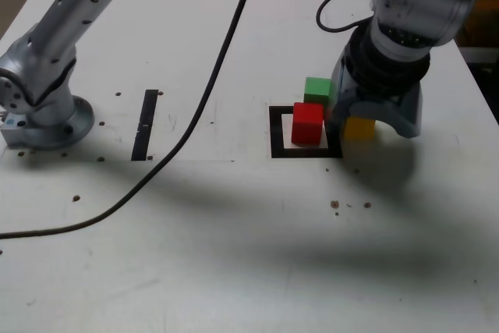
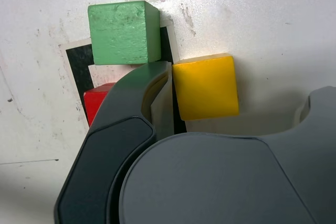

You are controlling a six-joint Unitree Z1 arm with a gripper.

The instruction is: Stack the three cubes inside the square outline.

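My gripper grabs the yellow cube [image 1: 359, 129] by its opposite sides next, to stack it on the red cube [image 1: 307, 122].
My gripper [image 1: 366, 121] hangs low over the table with its jaws open around the yellow cube [image 1: 359, 129]. In the wrist view one finger [image 2: 152, 85] rests against the yellow cube [image 2: 206, 87], while the other finger [image 2: 317, 103] stands apart from it. The yellow cube sits just outside the square outline [image 1: 275, 134], on the exterior view's right. The red cube [image 1: 307, 122] stands inside the outline. The green cube [image 1: 317, 90] sits on the outline's far edge, behind the red one. The wrist view shows the green cube [image 2: 123, 32] over the black frame [image 2: 79, 64] and the red cube [image 2: 97, 103] mostly hidden by the finger.
A straight black tape strip [image 1: 145, 124] lies on the exterior view's left, near the arm's base [image 1: 43, 115]. A black cable [image 1: 210, 91] curves across the white table from the top to the left edge. Small dark specks [image 1: 335, 204] dot the surface in front of the outline.
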